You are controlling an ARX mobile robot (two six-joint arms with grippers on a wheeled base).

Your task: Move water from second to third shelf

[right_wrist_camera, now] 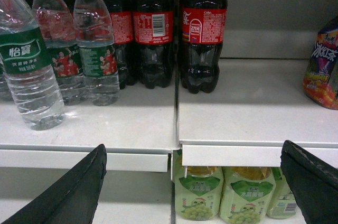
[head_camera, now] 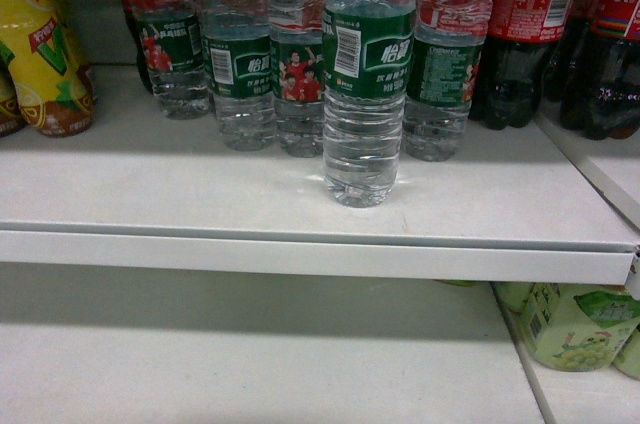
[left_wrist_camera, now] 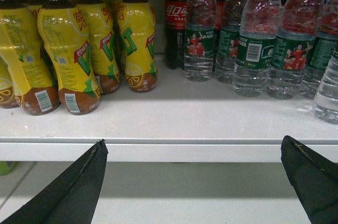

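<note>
My right gripper needs to grab the water bottle by its green label (head_camera: 369,54) next, so that it can move the bottle to the third shelf.
The water (head_camera: 365,84) is a clear ribbed bottle with a dark green label. It stands upright alone near the front of the upper shelf (head_camera: 300,249), ahead of the row behind it. It also shows at the left of the right wrist view as the water (right_wrist_camera: 26,71), and its edge appears at the far right of the left wrist view as the water (left_wrist_camera: 328,89). My left gripper (left_wrist_camera: 194,145) is open below the shelf's front edge, holding nothing. My right gripper (right_wrist_camera: 194,147) is open too, low and to the right of the bottle. Neither gripper shows in the head view.
Water bottles with red figures (head_camera: 235,64) and cola bottles (head_camera: 530,34) line the back. Yellow tea bottles (left_wrist_camera: 68,49) stand at the left. On the lower shelf (head_camera: 250,364) pale green grape drinks (right_wrist_camera: 200,197) sit at the right. A purple and orange drink bottle (right_wrist_camera: 322,71) is far right in the right wrist view.
</note>
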